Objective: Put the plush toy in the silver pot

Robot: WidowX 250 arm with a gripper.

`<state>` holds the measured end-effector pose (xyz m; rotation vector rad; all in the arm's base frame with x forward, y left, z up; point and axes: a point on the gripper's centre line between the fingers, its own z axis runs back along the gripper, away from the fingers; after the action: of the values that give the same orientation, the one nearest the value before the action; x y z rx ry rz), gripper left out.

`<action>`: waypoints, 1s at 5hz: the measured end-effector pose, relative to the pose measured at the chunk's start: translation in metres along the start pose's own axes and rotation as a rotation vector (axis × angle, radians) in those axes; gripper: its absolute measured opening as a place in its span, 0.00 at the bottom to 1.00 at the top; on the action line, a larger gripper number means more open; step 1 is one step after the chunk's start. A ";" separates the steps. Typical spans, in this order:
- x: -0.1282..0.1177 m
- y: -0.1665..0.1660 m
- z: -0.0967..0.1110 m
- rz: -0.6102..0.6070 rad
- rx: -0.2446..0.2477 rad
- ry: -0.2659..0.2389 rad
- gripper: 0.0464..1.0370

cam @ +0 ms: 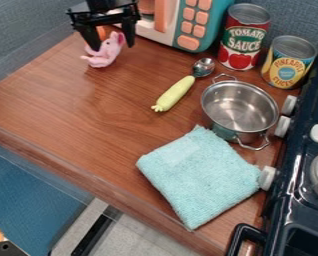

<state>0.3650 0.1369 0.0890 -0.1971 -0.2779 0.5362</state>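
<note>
The pink plush toy [105, 53] will go in the silver pot, so my gripper will grab it by its soft body next.
The black gripper [112, 46] hangs down at the upper left, its two fingers spread apart. The pink plush toy [105, 53] is on the wooden counter right at the fingertips, one finger to its left and the other to its right. Whether either finger touches the toy I cannot tell. At the right, beside the stove's knobs, stands the silver pot [236, 111], uncovered and with nothing inside, its two wire handles at the back and front.
A yellow-handled spoon [176, 92] lies between toy and pot. Behind the pot stand a tomato can [243, 37] and a pineapple can [289, 62]. A teal toy microwave [192, 25] is at the back, a folded turquoise cloth [200, 175] in front, a dark stove [302, 190] right.
</note>
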 end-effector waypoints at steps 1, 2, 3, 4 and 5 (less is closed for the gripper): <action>0.002 0.014 0.003 0.033 0.026 -0.008 0.96; 0.003 0.023 0.004 0.051 0.059 -0.014 0.96; 0.002 0.029 -0.005 0.061 0.079 0.002 0.94; 0.011 0.053 -0.008 0.098 0.102 -0.001 0.67; 0.011 0.059 -0.007 0.100 0.122 -0.005 0.34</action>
<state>0.3484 0.1920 0.0692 -0.0921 -0.2398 0.6510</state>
